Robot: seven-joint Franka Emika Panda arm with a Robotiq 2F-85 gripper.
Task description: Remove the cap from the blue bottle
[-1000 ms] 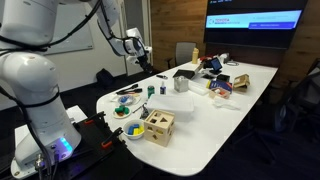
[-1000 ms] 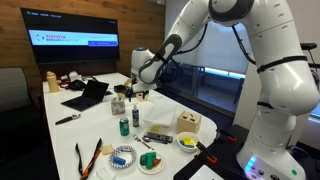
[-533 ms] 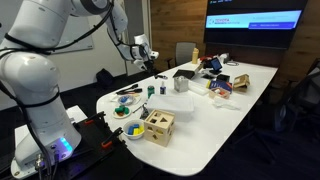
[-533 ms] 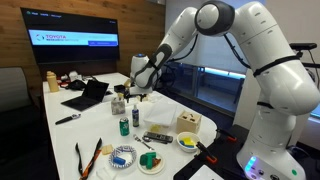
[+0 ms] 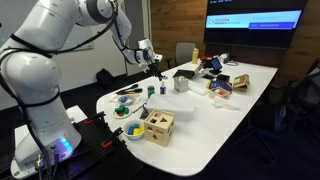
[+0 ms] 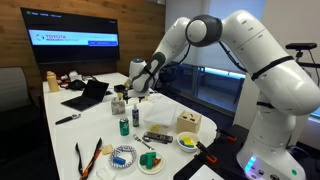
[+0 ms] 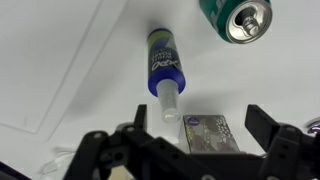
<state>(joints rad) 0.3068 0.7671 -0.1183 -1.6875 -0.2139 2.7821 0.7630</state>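
Observation:
The clear cap (image 7: 168, 104) is the only part to grab next. My gripper should grab it by its sides from above and leave the blue bottle's body free.
The blue bottle (image 7: 162, 62) stands upright on the white table, with a clear cap (image 7: 168, 104) on top. In the wrist view I look down on it, up and left of my gripper (image 7: 200, 128). The gripper is open and empty, its two dark fingers (image 7: 140, 128) spread wide on either side of a small patterned card box (image 7: 205, 133). In both exterior views the gripper (image 5: 150, 56) (image 6: 137, 86) hovers above the bottle (image 5: 160, 89) (image 6: 137, 116), apart from it.
A green can (image 7: 236, 18) (image 6: 124, 125) stands close beside the bottle. A wooden shape-sorter box (image 5: 158, 125) (image 6: 190, 124), a bowl (image 5: 133, 131), a laptop (image 6: 88, 95) and a white box (image 5: 180, 84) also sit on the table (image 5: 215, 125).
The arm has swung the gripper across and a little lower, to a spot over the bottle and can. The objects on the table have not moved.

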